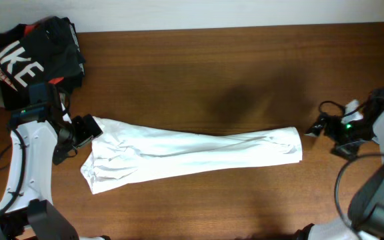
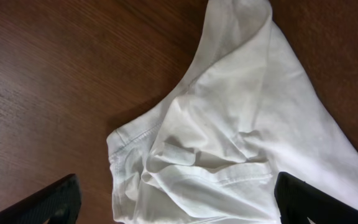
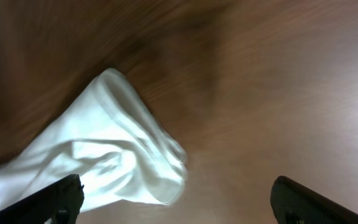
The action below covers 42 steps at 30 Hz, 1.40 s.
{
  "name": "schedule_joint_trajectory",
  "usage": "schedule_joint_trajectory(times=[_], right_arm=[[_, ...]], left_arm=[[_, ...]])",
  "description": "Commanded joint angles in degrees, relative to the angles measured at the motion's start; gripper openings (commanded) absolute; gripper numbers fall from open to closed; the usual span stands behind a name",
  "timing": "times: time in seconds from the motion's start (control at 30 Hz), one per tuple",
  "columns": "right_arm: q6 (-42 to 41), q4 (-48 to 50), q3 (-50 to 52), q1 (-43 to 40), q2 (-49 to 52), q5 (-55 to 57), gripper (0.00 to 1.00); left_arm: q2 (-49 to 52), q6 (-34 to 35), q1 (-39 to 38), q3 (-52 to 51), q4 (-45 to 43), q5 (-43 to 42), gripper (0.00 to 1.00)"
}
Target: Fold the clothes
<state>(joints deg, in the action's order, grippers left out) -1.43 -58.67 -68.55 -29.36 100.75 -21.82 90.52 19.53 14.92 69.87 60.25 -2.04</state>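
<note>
My right gripper will next grab the white garment (image 1: 192, 155) by the garment's narrow end closest to the gripper, to fold that end inward over the rest.
A white garment (image 1: 192, 155) lies folded into a long narrow strip across the middle of the brown table. My left gripper (image 1: 84, 131) is open at the strip's left end, its fingers spread over the bunched white cloth (image 2: 216, 149) without holding it. My right gripper (image 1: 320, 125) is open just right of the strip's right end (image 3: 114, 155), apart from the cloth, over bare wood.
A black garment with white lettering (image 1: 35, 57) lies bunched in the far left corner of the table (image 1: 232, 73), behind my left arm. A pale wall edge runs along the back.
</note>
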Motion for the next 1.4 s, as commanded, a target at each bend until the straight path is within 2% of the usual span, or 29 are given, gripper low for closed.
schedule_joint_trajectory(times=[0.0,0.13,0.27,0.33,0.37,0.4,0.43,0.5,0.6,0.7,0.77,0.87,1.0,1.23,1.37], right_arm=[[7.6,1.4,0.4,1.7,6.4,-9.0,1.0],[8.9,1.7,0.4,3.2,11.6,-9.1,0.99],[8.9,0.9,2.0,7.1,12.2,-9.1,0.95],[8.9,2.3,3.8,10.7,12.2,-9.0,0.89],[8.9,3.2,4.7,12.3,12.2,-9.0,0.82],[7.8,4.1,5.2,14.0,12.2,-8.7,0.68],[4.4,4.8,5.2,15.5,12.1,-7.2,0.36],[3.9,5.8,5.2,15.8,12.1,-7.1,0.05],[3.9,5.0,3.7,15.0,11.8,-6.7,0.04],[0.6,0.7,-0.5,12.3,8.8,-1.4,0.04],[-1.1,-5.1,-5.5,10.4,3.7,3.5,0.04],[-2.1,-9.1,-8.2,10.8,-3.2,4.5,0.04],[-3.7,-11.6,-8.2,18.1,-10.2,5.0,0.04],[-12.2,-4.2,-7.7,37.4,-7.8,6.1,0.04],[-14.7,-1.9,-7.7,44.9,-4.4,8.5,0.04]], left_arm=[[-0.4,-0.1,0.0,0.3,0.1,-1.8,0.99],[-0.4,-0.1,-0.6,0.3,0.1,-1.7,0.99],[-0.4,-0.1,-0.6,0.3,-0.1,-1.6,0.99],[-0.4,-0.1,-0.6,0.3,-0.2,-1.6,0.99],[-0.4,-0.1,-0.6,0.3,-0.2,-1.6,0.99],[-0.4,-0.1,-0.6,0.3,-0.2,-1.6,0.99],[-0.4,-0.1,-0.6,0.3,-0.2,-1.6,0.99],[-0.4,-0.1,-0.6,0.3,-0.1,-1.6,0.99],[-0.4,-0.1,-0.6,0.3,-0.1,-1.7,0.99],[-0.4,-0.1,-0.6,0.3,-0.1,-1.7,0.99],[-0.4,-0.1,-0.6,0.3,-0.1,-1.7,0.99],[-0.4,-0.1,-0.6,0.3,-0.2,-1.6,0.99],[-0.4,0.0,-0.6,0.3,-0.3,-1.6,0.99],[-0.4,-0.1,-0.6,0.3,-0.6,-1.6,0.99],[-0.4,-0.1,-0.6,0.3,-0.6,-1.6,0.99]])
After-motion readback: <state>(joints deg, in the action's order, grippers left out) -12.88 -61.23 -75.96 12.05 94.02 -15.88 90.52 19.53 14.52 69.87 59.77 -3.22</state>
